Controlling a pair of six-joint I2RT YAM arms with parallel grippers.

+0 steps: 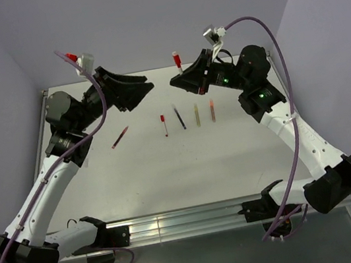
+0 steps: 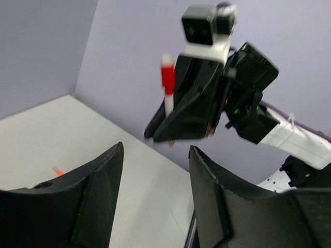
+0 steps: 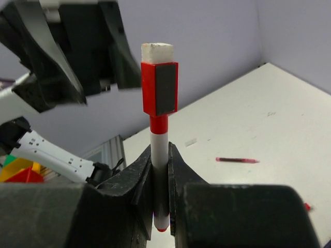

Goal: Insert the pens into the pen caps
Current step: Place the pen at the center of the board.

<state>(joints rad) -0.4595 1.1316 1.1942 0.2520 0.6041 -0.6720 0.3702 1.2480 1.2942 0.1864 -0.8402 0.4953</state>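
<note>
My left gripper should grab the red cap (image 1: 177, 59) (image 2: 168, 78) next, so that it can take the capped pen over and lay it on the board. My right gripper will have the white body of the pen until then.
My right gripper (image 1: 181, 80) is raised above the table's far middle, shut on a white-barrelled pen (image 3: 159, 150) that stands upright between its fingers. A red cap (image 3: 159, 88) with a pale end sits on the pen's top (image 1: 176, 58). My left gripper (image 1: 146, 87) faces it from the left, a short gap away, open and holding nothing. In the left wrist view the held pen (image 2: 168, 85) shows beyond the spread fingers (image 2: 207, 175). On the table lie a dark red pen (image 1: 119, 137), a short red pen (image 1: 164, 125), a black pen (image 1: 179, 117), an olive pen (image 1: 197, 114) and an orange pen (image 1: 212, 110).
The white table (image 1: 169, 172) has a metal rail (image 1: 177, 223) along its near edge, where both arm bases are bolted. Purple cables (image 1: 102, 110) loop off each arm. Lilac walls close the table in on the left, back and right.
</note>
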